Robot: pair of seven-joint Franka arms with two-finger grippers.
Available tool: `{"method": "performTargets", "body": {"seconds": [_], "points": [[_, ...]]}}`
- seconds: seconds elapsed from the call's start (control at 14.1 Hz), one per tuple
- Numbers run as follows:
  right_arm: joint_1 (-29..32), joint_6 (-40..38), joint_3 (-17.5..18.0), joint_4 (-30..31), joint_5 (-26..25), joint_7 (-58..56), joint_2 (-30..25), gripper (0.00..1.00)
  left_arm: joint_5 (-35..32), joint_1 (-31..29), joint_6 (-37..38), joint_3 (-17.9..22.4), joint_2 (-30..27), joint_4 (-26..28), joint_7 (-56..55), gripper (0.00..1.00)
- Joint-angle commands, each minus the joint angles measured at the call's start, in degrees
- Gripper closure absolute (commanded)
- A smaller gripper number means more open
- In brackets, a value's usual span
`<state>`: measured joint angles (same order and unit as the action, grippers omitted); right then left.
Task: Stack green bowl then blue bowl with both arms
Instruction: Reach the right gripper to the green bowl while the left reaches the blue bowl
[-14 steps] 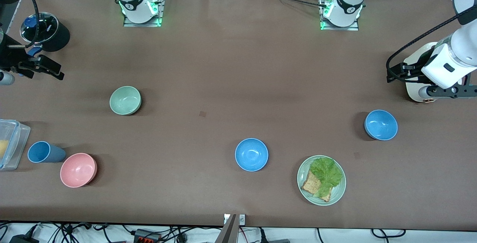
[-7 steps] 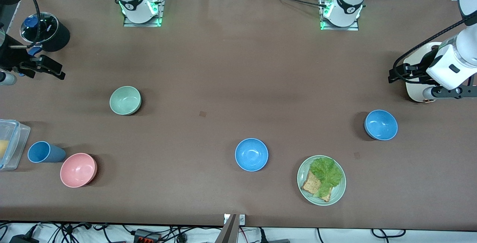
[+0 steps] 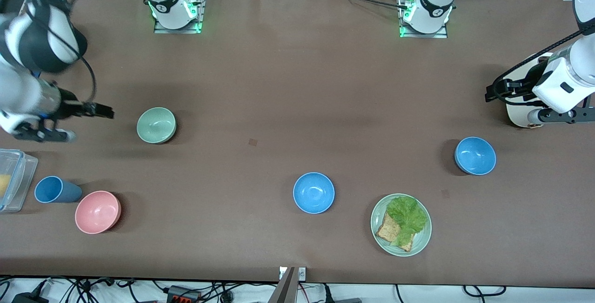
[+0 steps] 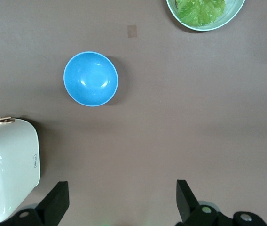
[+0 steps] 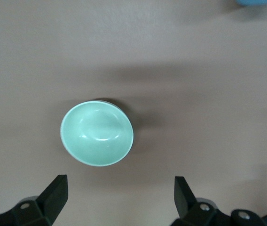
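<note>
My right gripper grabs the green bowl by its rim next, to set it down as the base of the stack.
The green bowl sits upright toward the right arm's end of the table; it also shows in the right wrist view. My right gripper is open and empty, up in the air beside the bowl and not touching it; in its own view the bowl lies just ahead of the fingers. One blue bowl sits toward the left arm's end and shows in the left wrist view. A second blue bowl sits mid-table, nearer the front camera. My left gripper is open and empty, above the table beside a white appliance.
The white appliance stands under the left arm. A green plate with lettuce and bread lies near the front edge. A pink bowl, a blue cup and a clear container sit at the right arm's end.
My right arm has come almost straight down, gripper still well above the table. My left gripper has shifted only slightly. No bowl has moved.
</note>
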<state>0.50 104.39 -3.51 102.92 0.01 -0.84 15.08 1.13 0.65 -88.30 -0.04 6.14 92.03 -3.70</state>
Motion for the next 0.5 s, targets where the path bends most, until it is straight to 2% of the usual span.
{"method": "performTargets", "body": {"seconds": [0.0,0.14,0.43], "points": [[1.26,1.77,0.79,-0.79,-0.80,0.22,5.55,0.00,0.28,0.31,-0.02,-0.22,2.99,-0.62,1.15,0.00],[1.35,2.75,0.79,-0.35,-0.36,0.49,9.33,0.00,-0.07,-0.30,-3.35,0.13,5.27,-0.62,1.41,0.00],[0.65,6.78,0.79,4.30,-0.09,0.93,11.97,0.00,-2.97,-3.98,-14.58,0.22,14.22,-0.45,6.14,0.00]]}}
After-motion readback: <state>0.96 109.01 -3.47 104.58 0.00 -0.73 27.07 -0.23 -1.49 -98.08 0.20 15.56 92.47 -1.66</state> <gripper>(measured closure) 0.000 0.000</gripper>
